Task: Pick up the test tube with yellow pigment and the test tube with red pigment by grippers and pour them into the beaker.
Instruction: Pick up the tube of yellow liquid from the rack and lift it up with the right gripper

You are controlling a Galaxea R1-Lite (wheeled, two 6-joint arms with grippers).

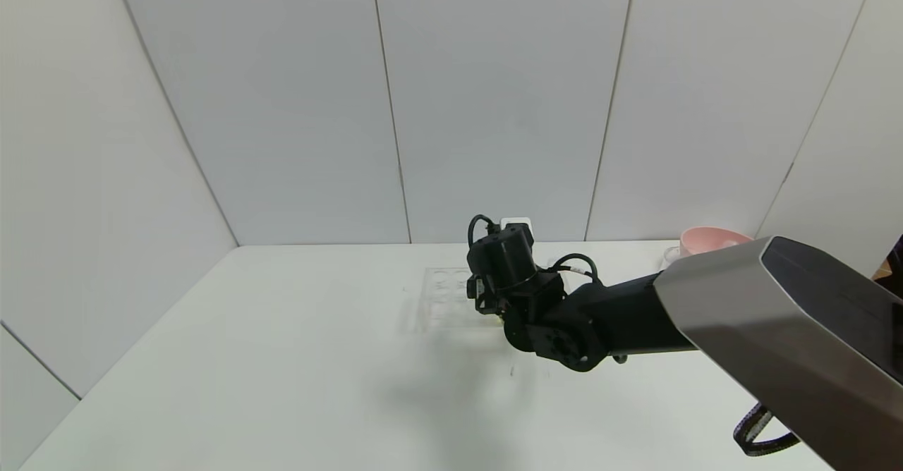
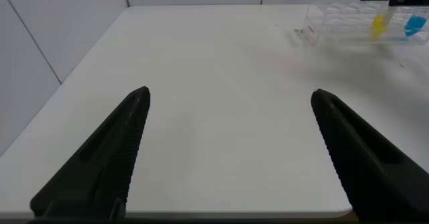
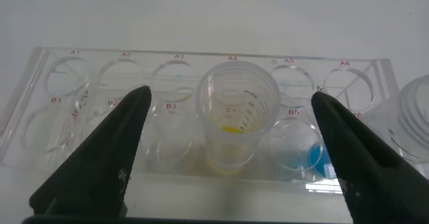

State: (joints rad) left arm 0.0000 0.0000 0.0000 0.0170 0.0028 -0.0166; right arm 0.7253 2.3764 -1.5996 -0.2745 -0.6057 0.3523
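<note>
The fingers of the robot's right gripper are beside the yellow tube's upper side (image 3: 236, 120), over the clear rack (image 3: 60, 127). They would hold the tube if they closed now, so the right gripper needs to close on it.
The test tube with yellow pigment (image 3: 231, 140) stands upright in slot B4 of the clear tube rack (image 3: 60, 127). My right gripper (image 3: 231, 95) is open and hovers over the rack, with a finger on either side of this tube and not touching it. In the head view the right gripper (image 1: 488, 307) hangs over the rack (image 1: 441, 295). My left gripper (image 2: 229, 93) is open and empty above bare table; its view shows the yellow tube (image 2: 379, 26) far off. The tube with red pigment is not in view. The clear ridged thing (image 3: 417, 117) at the rack's right end is the mouth of the blue tube.
A tube with blue liquid (image 3: 315, 158) stands two slots over from the yellow tube. A pink bowl (image 1: 711, 240) sits at the table's back right. The right arm (image 1: 635, 312) reaches in from the right. The white table (image 1: 282, 358) is walled on the far side and left.
</note>
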